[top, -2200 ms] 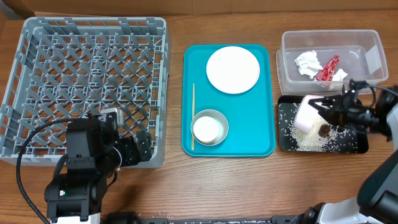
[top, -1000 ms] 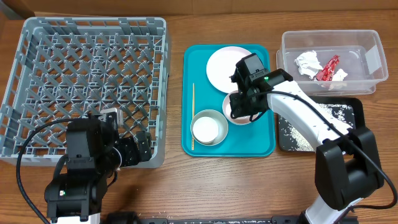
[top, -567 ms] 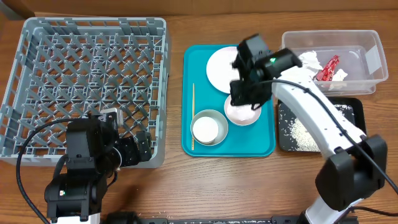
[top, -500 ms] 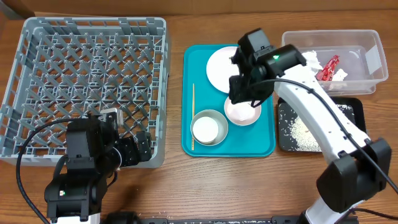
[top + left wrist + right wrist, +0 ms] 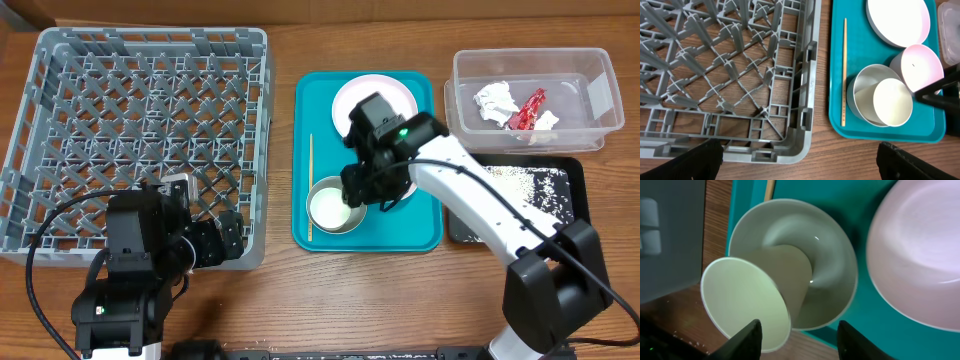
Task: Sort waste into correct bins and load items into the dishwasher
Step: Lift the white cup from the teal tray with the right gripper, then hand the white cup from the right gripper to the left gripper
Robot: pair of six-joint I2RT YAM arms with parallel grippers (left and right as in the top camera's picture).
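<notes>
My right gripper will next grab the small white cup (image 5: 892,101) by its open rim (image 5: 910,109), so the cup's body stays free for my left gripper to take and load.
My right gripper (image 5: 362,192) (image 5: 800,342) is open and empty, low over the metal bowl (image 5: 335,205) (image 5: 832,265) on the teal tray. The small white cup (image 5: 747,305) (image 5: 892,101) lies tilted in that bowl. The small white bowl (image 5: 920,255) (image 5: 920,62) sits on the tray just right of it, mostly under my arm in the overhead view. The large white plate (image 5: 385,85) and the wooden stick (image 5: 311,185) lie on the tray too. My left gripper (image 5: 232,240) (image 5: 800,167) is open and empty by the front right corner of the grey dish rack (image 5: 150,40).
The teal tray (image 5: 400,235) lies between the rack and the bins. The clear tub (image 5: 530,55) holds white paper (image 5: 495,100) and the red wrapper (image 5: 527,108). The black tray (image 5: 565,215) holds rice (image 5: 520,180); my right arm covers its left part.
My right arm carried the small white bowl from the black tray to the teal tray, set it down and let go. It then moved left over the metal bowl. The left arm stayed still.
</notes>
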